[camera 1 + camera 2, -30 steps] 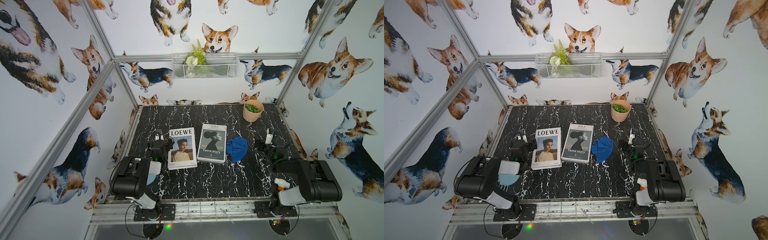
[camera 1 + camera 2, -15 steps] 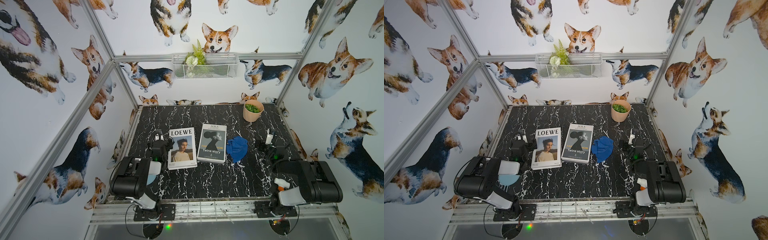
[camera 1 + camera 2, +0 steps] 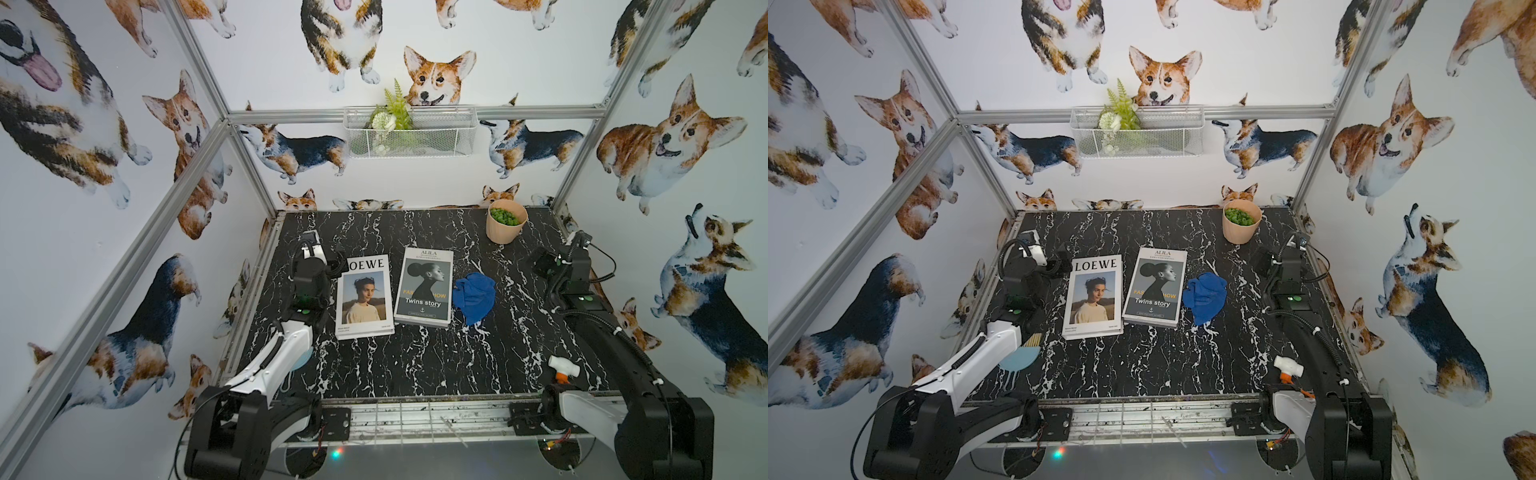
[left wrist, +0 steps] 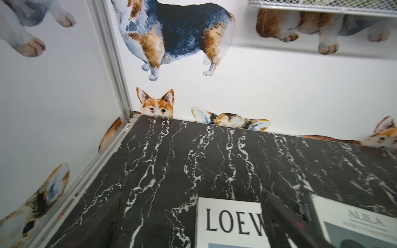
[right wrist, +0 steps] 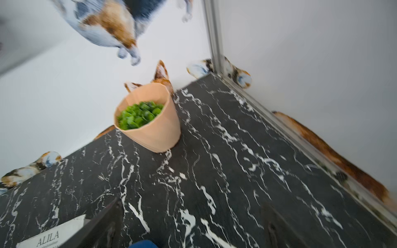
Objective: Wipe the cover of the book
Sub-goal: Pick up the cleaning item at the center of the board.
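The robot's right gripper should wipe the book cover, so next it should grab the crumpled blue cloth (image 3: 473,295) by its bunched middle and leave the cloth's loose folds sticking out past the fingertips.
Two books lie side by side mid-table: a white LOEWE book (image 3: 365,295) (image 4: 227,223) and a grey ALILA "Twins story" book (image 3: 426,286) (image 5: 49,236). A crumpled blue cloth (image 3: 473,295) (image 5: 142,244) lies right of the ALILA book, touching neither gripper. My left gripper (image 3: 332,266) (image 4: 191,193) hovers open at the LOEWE book's far left corner, empty. My right gripper (image 3: 540,264) (image 5: 191,201) hangs open and empty right of the cloth, over bare table.
A peach pot of greens (image 3: 506,220) (image 5: 150,122) stands at the back right. A small white and orange tool (image 3: 563,368) lies front right. A light blue round thing (image 3: 1019,357) sits under my left arm. A wire basket (image 3: 409,131) hangs on the back wall.
Both arms have lifted slightly and reached a little toward the back. The right wrist view is blurred by motion. Books and cloth lie as before.
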You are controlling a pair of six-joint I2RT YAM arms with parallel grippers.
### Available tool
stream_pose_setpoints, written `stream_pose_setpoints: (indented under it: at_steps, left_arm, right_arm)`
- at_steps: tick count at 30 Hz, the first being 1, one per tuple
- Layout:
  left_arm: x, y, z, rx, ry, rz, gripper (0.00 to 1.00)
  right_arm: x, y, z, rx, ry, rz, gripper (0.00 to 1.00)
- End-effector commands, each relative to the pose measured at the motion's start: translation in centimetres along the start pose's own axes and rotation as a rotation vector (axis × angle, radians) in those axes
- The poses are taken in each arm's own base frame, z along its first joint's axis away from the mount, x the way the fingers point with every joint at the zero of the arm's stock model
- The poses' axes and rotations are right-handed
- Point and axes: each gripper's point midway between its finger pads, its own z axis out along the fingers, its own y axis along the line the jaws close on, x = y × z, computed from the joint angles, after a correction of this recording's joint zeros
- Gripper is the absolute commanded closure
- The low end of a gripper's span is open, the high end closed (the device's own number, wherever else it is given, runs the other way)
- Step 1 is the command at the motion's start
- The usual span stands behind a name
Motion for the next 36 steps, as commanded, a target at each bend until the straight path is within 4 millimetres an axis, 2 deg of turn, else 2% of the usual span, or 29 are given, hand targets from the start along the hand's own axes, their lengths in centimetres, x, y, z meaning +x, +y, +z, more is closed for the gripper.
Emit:
stream_pose_setpoints:
  at_steps: [1,4,6,9,13,15,18,20,26,29,32,36]
  left_arm:
    - [5.6,-0.7,-2.5,0.045,0.314,-0.153,0.0]
    - [5.5,-0.1,-4.5,0.04,0.302,-0.188,0.0]
    - [5.4,1.0,-6.1,0.006,0.273,-0.216,0.0]
    - [6.1,1.4,-7.7,0.007,0.295,-0.238,0.0]
    - [8.4,1.4,-8.7,0.0,0.397,-0.301,0.0]
    - [10.7,1.2,-9.2,-0.009,0.488,-0.358,0.0]
    - [12.9,2.3,-9.5,-0.081,0.526,-0.424,0.0]
    - [13.5,2.4,-9.7,-0.084,0.538,-0.432,0.0]
    - [13.5,1.6,-9.4,-0.067,0.636,-0.344,0.0]
    - [14.1,2.0,-8.7,-0.108,0.684,-0.301,0.0]
    - [14.5,2.4,-8.1,-0.139,0.691,-0.284,0.0]
    - [15.1,2.4,-7.3,-0.123,0.655,-0.27,0.01]
  right_arm:
    - [4.4,-1.6,-1.6,0.048,0.208,0.102,0.0]
    - [5.6,-0.8,-2.4,-0.016,0.26,0.105,0.0]
    - [7.0,0.4,-2.8,-0.097,0.324,0.114,0.0]
    - [9.1,2.1,-3.1,-0.163,0.413,0.072,0.01]
    - [11.2,4.0,-3.3,-0.192,0.52,-0.005,0.1]
    - [12.2,4.9,-3.1,-0.178,0.577,-0.055,0.15]
    - [13.2,6.4,-2.6,-0.155,0.641,-0.107,0.24]
    - [13.8,7.2,-2.2,-0.134,0.691,-0.125,0.3]
    - [14.9,9.9,-1.6,-0.079,0.735,-0.223,0.26]
    - [15.7,11.0,-1.1,-0.055,0.757,-0.279,0.26]
    - [16.9,11.2,-0.4,-0.016,0.787,-0.323,0.27]
    - [18.8,10.2,0.9,0.058,0.816,-0.379,0.27]
